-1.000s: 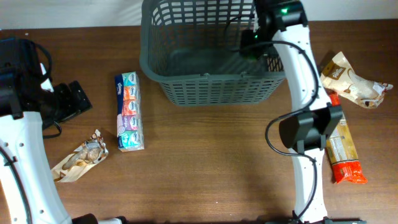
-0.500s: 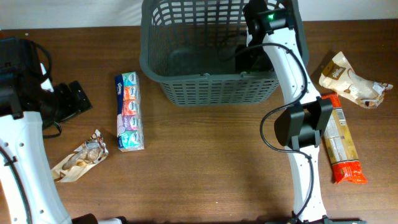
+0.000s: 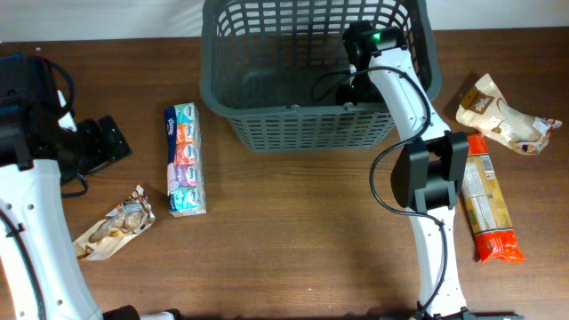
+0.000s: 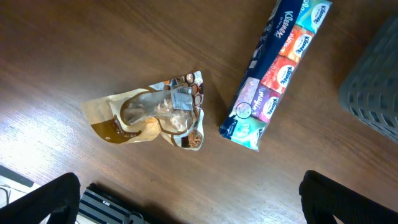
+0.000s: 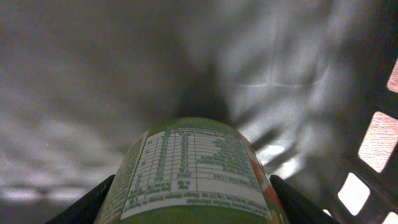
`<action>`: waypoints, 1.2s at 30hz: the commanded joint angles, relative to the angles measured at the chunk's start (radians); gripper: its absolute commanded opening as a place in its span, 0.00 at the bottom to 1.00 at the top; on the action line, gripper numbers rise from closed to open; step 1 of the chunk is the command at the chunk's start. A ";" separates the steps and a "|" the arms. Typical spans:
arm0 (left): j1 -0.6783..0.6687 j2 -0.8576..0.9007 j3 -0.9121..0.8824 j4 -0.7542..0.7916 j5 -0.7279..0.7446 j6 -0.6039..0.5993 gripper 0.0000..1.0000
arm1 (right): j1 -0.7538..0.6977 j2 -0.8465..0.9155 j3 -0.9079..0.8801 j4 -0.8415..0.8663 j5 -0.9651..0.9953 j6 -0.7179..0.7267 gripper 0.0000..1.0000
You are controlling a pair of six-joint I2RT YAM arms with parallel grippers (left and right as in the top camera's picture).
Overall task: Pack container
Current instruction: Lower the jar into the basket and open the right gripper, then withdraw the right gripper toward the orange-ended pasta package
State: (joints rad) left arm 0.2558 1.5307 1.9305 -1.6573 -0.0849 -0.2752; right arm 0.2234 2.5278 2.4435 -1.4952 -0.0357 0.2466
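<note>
My right gripper should release the can, as the green can's edge (image 5: 193, 122) is close over the container's grey bottom, inside its slotted side.
The container, a large dark grey lattice basket (image 3: 293, 111), stands at the back middle of the table. My right gripper (image 3: 348, 80) reaches down inside it near its right front part. In the right wrist view the right gripper (image 5: 193, 202) is shut on a green can with a nutrition label (image 5: 193, 165), held just above the basket's grey floor (image 5: 93, 93); the slotted wall (image 5: 373, 149) is at the right. My left gripper (image 4: 193, 208) is open and empty above bare table at the far left (image 3: 107, 142).
A tissue multipack (image 3: 184, 160) (image 4: 273, 68) and a crumpled brown snack bag (image 3: 116, 224) (image 4: 155, 118) lie left of the basket. A white and brown bag (image 3: 502, 114) and an orange biscuit pack (image 3: 487, 209) lie at the right.
My right arm has moved left and lower into the basket with the can. The left arm and the items on the table have not moved.
</note>
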 commanded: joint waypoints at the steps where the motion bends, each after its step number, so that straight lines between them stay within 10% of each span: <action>1: 0.005 0.004 -0.002 -0.001 0.003 0.015 0.99 | 0.005 -0.002 0.000 0.001 -0.005 -0.004 0.58; 8: 0.005 0.004 -0.002 -0.001 0.003 0.015 0.99 | 0.004 -0.003 0.045 -0.018 -0.005 -0.008 0.99; 22: 0.005 0.004 -0.002 -0.001 0.003 0.015 0.99 | -0.027 -0.064 0.683 -0.204 -0.022 -0.029 0.99; 36: 0.005 0.004 -0.002 -0.001 0.003 0.015 0.99 | -0.330 -0.593 0.650 -0.204 -0.030 0.018 0.99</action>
State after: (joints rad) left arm 0.2558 1.5307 1.9305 -1.6573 -0.0849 -0.2752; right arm -0.0669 2.0384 3.1123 -1.6920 -0.0246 0.2798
